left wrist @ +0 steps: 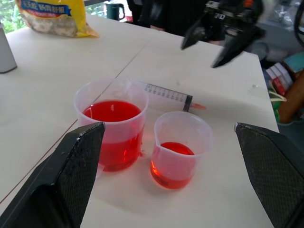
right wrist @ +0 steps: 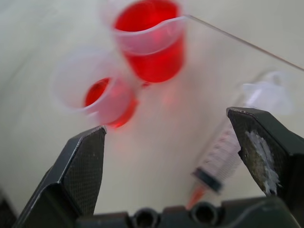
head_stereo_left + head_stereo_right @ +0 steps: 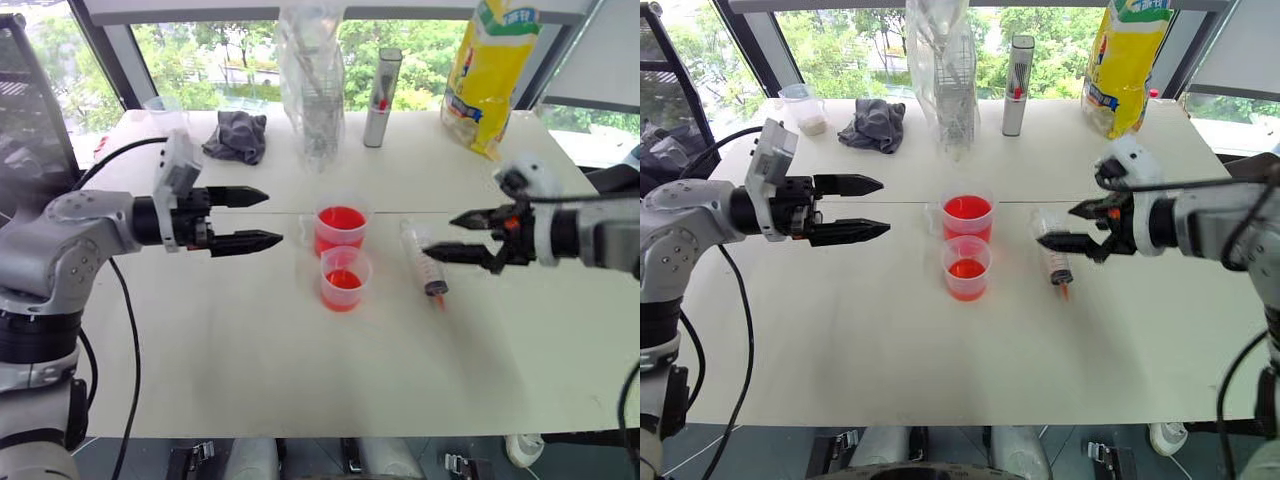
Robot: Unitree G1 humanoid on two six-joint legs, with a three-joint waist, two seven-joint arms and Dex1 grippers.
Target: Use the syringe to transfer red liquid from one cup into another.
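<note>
I should next grab the syringe around its body (image 3: 423, 260) with my right gripper, since the syringe is long between its orange tip (image 3: 441, 301) and its wide rim.
Two clear cups stand mid-table, one behind the other. The far cup (image 3: 340, 231) holds much red liquid (image 1: 112, 112); the near cup (image 3: 345, 279) holds a little at its bottom. The clear syringe (image 3: 423, 259) lies flat on the table just right of the cups, its orange tip toward the front edge. My right gripper (image 3: 455, 234) hovers open just right of and above the syringe, fingers pointing left at it, holding nothing. My left gripper (image 3: 262, 217) stands open and empty to the left of the cups, pointing right toward them.
Along the back stand a yellow bag (image 3: 490, 70), a silver cylinder (image 3: 381, 97), a clear plastic bag (image 3: 312, 75), a grey cloth (image 3: 238, 135) and a small clear cup (image 3: 802, 108). A seam (image 3: 300, 212) runs across the white table behind the far cup.
</note>
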